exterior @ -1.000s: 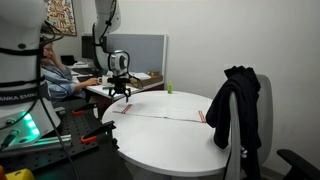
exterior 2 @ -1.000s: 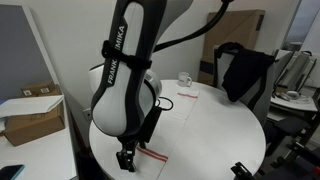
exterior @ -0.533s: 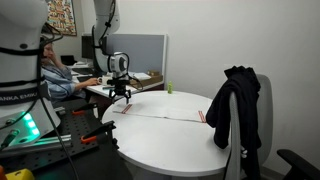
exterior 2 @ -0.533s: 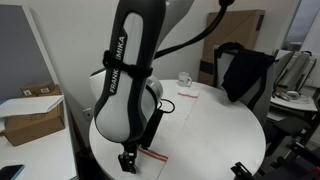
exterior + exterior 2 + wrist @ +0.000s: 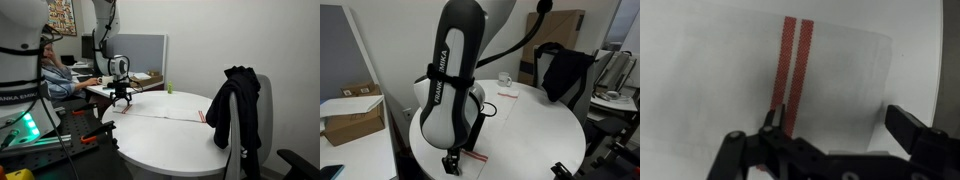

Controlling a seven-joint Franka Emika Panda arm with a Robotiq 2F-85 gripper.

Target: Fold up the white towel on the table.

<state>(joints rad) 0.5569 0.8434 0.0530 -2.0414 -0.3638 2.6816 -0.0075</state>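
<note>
The towel's end beside the red stripes is between my low, open fingers, and they would hold it if they closed now. My gripper needs to close on the white towel (image 5: pixel 165 110).
The white towel (image 5: pixel 165 110) lies flat on the round white table (image 5: pixel 160 145), with thin red stripes at both ends. It also shows in an exterior view (image 5: pixel 502 120) and in the wrist view (image 5: pixel 840 70), where the double red stripe (image 5: pixel 790 60) runs up from the left finger. My gripper (image 5: pixel 121 100) is open and empty, just above the towel's striped end near the table edge. It shows low in an exterior view (image 5: pixel 453 164). In the wrist view the jaws (image 5: pixel 835 122) span the towel's corner, and the bare table (image 5: pixel 932 70) lies to the right.
A black jacket (image 5: pixel 235 105) hangs on a chair at the far side of the table, also in an exterior view (image 5: pixel 565 70). A white cup (image 5: pixel 505 79) stands at the table's far edge. A person (image 5: pixel 55 78) sits at a cluttered desk. A cardboard box (image 5: pixel 355 112) lies beside the table.
My gripper has lowered a little toward the towel's striped end. The towel has not moved.
</note>
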